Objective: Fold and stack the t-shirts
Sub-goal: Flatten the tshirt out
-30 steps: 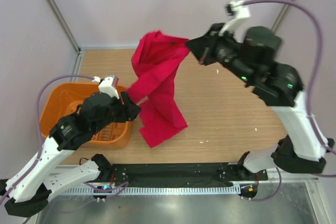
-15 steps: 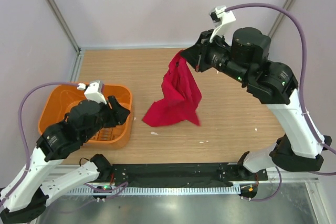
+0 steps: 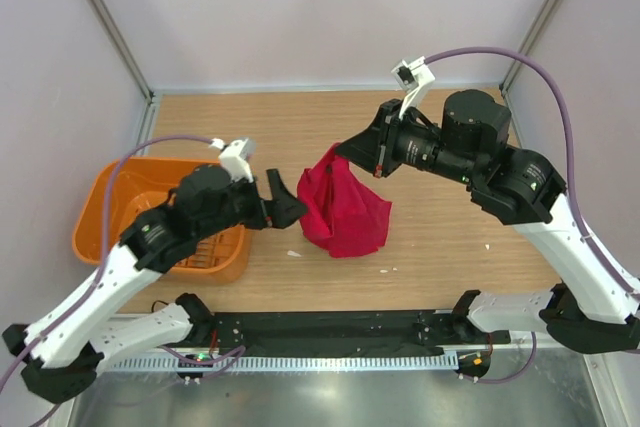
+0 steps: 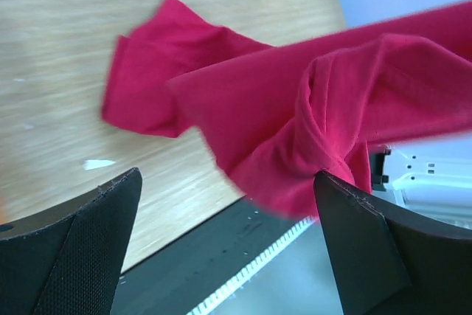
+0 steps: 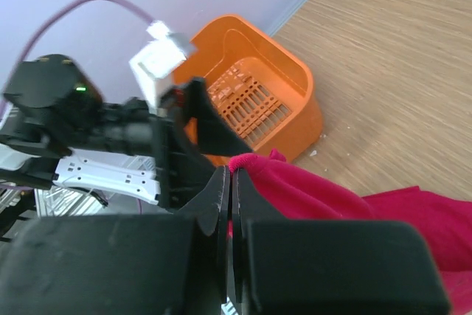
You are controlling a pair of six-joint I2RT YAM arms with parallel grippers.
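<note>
My left gripper needs to move about 4 cm to the right and about 2 cm down before it closes on the red t-shirt. The t-shirt is beyond my fingertips, so my fingers would miss it if I closed now.
The red t-shirt [image 3: 345, 209] hangs bunched from my right gripper [image 3: 341, 153], with its lower part crumpled on the wooden table. In the right wrist view the right gripper [image 5: 232, 171] is shut on a fold of the t-shirt [image 5: 354, 208]. My left gripper [image 3: 287, 202] is open just left of the shirt, level with its upper part. In the left wrist view the t-shirt [image 4: 295, 108] fills the space beyond the left gripper [image 4: 227, 176], with nothing between the spread jaws. One sleeve or corner lies flat on the wood.
An orange slotted basket [image 3: 105, 179] stands at the left of the table, under my left arm; it also shows in the right wrist view [image 5: 254, 82]. The black base rail [image 3: 330, 332] runs along the near edge. Small white scraps lie on the wood.
My right gripper has come down and leftward with the shirt, which now bunches on the table. My left gripper has swung right from the basket to the shirt's left side.
</note>
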